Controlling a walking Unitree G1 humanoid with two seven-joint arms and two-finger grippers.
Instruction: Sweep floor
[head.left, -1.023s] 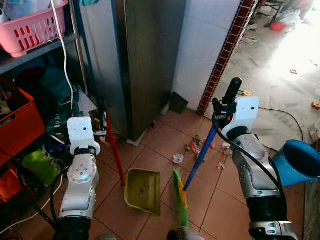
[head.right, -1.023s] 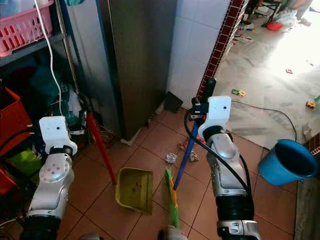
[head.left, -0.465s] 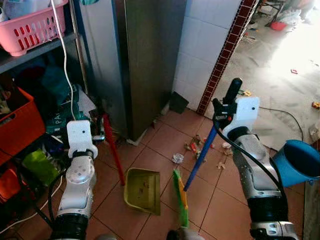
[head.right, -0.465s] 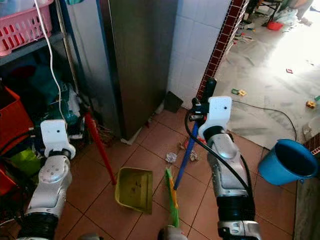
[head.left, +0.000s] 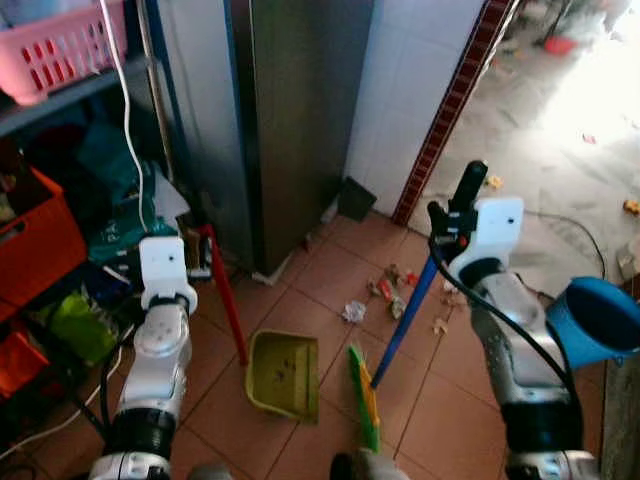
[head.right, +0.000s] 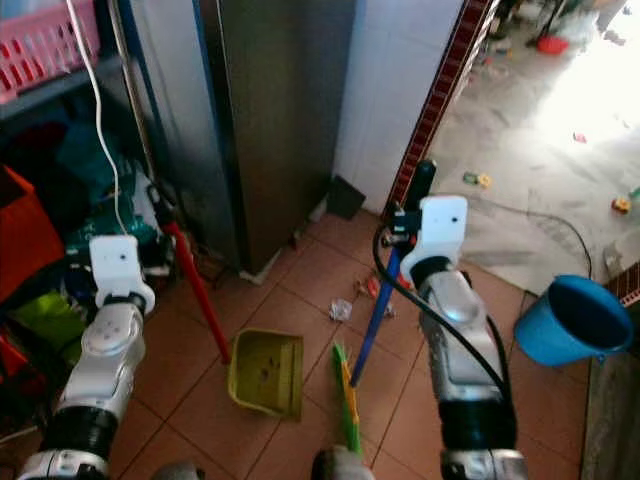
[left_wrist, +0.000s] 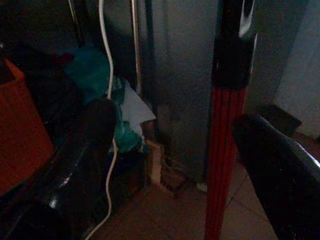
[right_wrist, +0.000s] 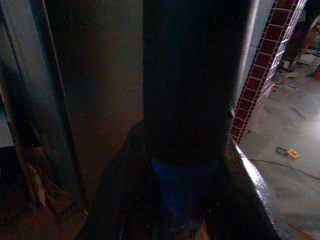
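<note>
The pan of the yellow-green dustpan (head.left: 285, 372) spreads wider than my fingers. My left gripper needs to grab the dustpan by its slim upright handle (head.left: 214, 256) next.
A broom with a blue handle (head.left: 405, 315) and green bristles (head.left: 364, 397) stands tilted on the tiled floor. My right gripper (head.left: 455, 213) is shut on its black top grip (right_wrist: 190, 90). Left of the bristles lies a yellow-green dustpan (head.left: 285, 372), its red handle (head.left: 226, 300) rising up to the left. My left gripper (left_wrist: 170, 115) is open, and the red handle (left_wrist: 225, 150) stands just beyond its spread fingers without touching them. Scraps of litter (head.left: 390, 288) lie on the tiles just beyond the broom.
A steel cabinet (head.left: 290, 120) and a white tiled wall (head.left: 400, 90) stand ahead. Shelves on the left hold a pink basket (head.left: 60, 50) and an orange crate (head.left: 40, 235), with a white cable (head.left: 125, 130) hanging. A blue bucket (head.left: 598, 320) sits at the right.
The view has shifted slightly and blurred. Both arms, the broom and the dustpan keep nearly the same places.
</note>
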